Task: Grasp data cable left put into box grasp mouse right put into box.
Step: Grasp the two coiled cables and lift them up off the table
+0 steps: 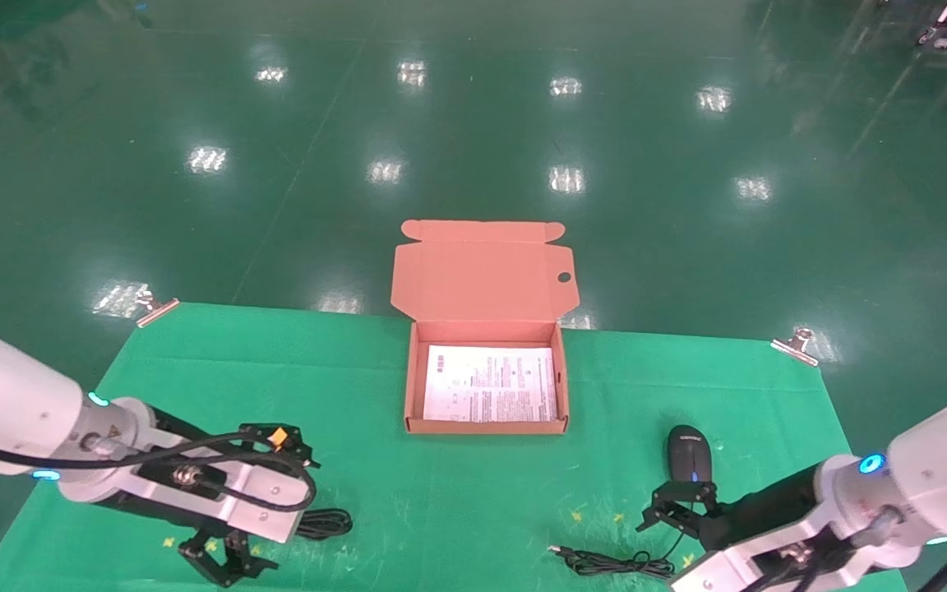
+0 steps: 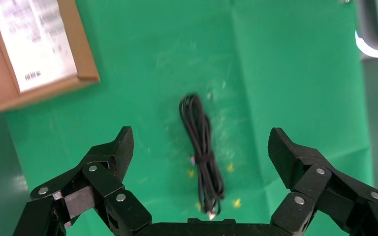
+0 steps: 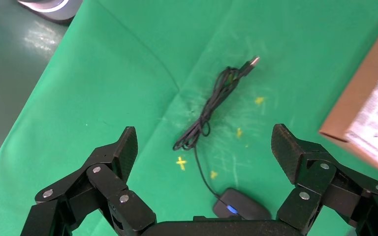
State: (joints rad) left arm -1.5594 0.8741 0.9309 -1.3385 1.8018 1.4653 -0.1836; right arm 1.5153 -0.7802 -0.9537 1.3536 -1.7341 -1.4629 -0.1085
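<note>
Next, my left gripper grabs the data cable by the tie near its middle (image 2: pixel 204 158). The long data cable's ends have loose loops.
The data cable (image 2: pixel 202 152), a long narrow black bundle, lies on the green cloth; in the head view its end (image 1: pixel 324 523) shows beside my left arm. My left gripper (image 2: pixel 202 140) hovers above it, open and empty, also in the head view (image 1: pixel 227 559). The black mouse (image 1: pixel 690 454) with a blue light lies at the right front, and its cord (image 1: pixel 613 563) is bunched near the front edge. My right gripper (image 1: pixel 679 503) hangs open and empty just in front of the mouse (image 3: pixel 241 206), with the cord (image 3: pixel 211 108) to its left. The open box (image 1: pixel 412 386) stands at the centre.
A printed white sheet (image 1: pixel 490 382) lies in the box, whose lid (image 1: pixel 482 267) stands open at the back. Metal clips (image 1: pixel 153 308) (image 1: pixel 798 345) hold the green cloth (image 1: pixel 473 493) at the table's back corners. Green floor lies beyond.
</note>
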